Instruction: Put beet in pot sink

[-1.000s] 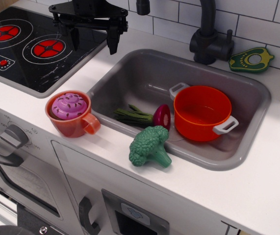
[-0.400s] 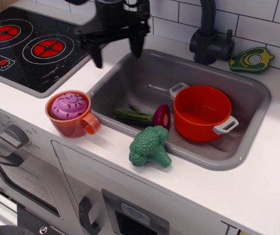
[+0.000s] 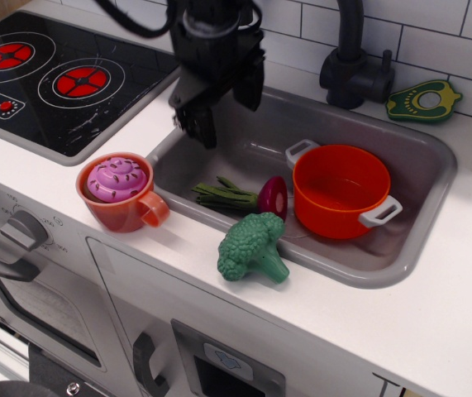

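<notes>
The beet needs to go in the orange pot (image 3: 340, 189), so the robot's gripper will next grab the beet (image 3: 272, 197) by its green stalks.
The beet (image 3: 272, 197), a dark magenta bulb with green stalks pointing left, lies on the floor of the grey sink (image 3: 421, 149) near its front wall. The orange pot (image 3: 340, 189) with light grey handles stands upright in the sink, just right of the beet and touching or nearly touching it. It looks empty. My black gripper (image 3: 226, 110) hangs over the sink's back left corner, above and left of the beet. Its fingers are spread apart and hold nothing.
A green broccoli (image 3: 252, 246) lies on the white counter at the sink's front rim. An orange mug with a purple swirl (image 3: 117, 192) stands left of the sink. A black stove (image 3: 45, 78) is at the far left. A black faucet (image 3: 353, 62) and a green avocado toy (image 3: 423, 100) are behind the sink.
My gripper has moved right and down from above the stove edge to over the sink's back left corner, and has turned. The beet, pot and broccoli have not moved.
</notes>
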Robot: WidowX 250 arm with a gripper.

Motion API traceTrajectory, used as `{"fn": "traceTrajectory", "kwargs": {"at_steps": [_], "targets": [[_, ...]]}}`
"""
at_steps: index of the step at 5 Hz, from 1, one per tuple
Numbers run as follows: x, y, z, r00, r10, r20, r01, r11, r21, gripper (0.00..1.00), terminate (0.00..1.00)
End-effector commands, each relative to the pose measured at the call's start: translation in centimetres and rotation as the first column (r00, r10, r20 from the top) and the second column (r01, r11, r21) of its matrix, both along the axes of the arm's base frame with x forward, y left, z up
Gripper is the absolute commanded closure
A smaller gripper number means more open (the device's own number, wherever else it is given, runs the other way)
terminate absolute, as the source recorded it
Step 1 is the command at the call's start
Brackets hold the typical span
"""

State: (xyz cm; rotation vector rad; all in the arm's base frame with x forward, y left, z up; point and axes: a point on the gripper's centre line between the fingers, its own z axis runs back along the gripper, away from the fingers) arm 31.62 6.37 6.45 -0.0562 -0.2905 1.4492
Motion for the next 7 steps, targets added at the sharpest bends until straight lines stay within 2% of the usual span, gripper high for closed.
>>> {"fn": "traceTrajectory", "kwargs": {"at_steps": [1, 2, 3, 4, 5, 7], "targets": [[0.1, 0.3, -3.0, 0.999, 0.039, 0.027, -0.039, 0.999, -0.010, 0.00, 0.00], [0.4, -0.3, -5.5, 0.999, 0.045, -0.020, -0.046, 0.998, -0.032, 0.00, 0.00], [0.4, -0.8, -6.9, 0.998, 0.029, -0.055, -0.031, 0.999, -0.045, 0.00, 0.00], [0.3, -0.8, -6.8, 0.998, 0.031, -0.055, -0.035, 0.997, -0.073, 0.00, 0.00], [0.6, -0.4, -6.6, 0.996, 0.040, -0.079, -0.047, 0.995, -0.088, 1.00, 0.00], [1.0, 0.4, -4.8, 0.997, 0.011, -0.078, -0.017, 0.997, -0.080, 1.00, 0.00]]}}
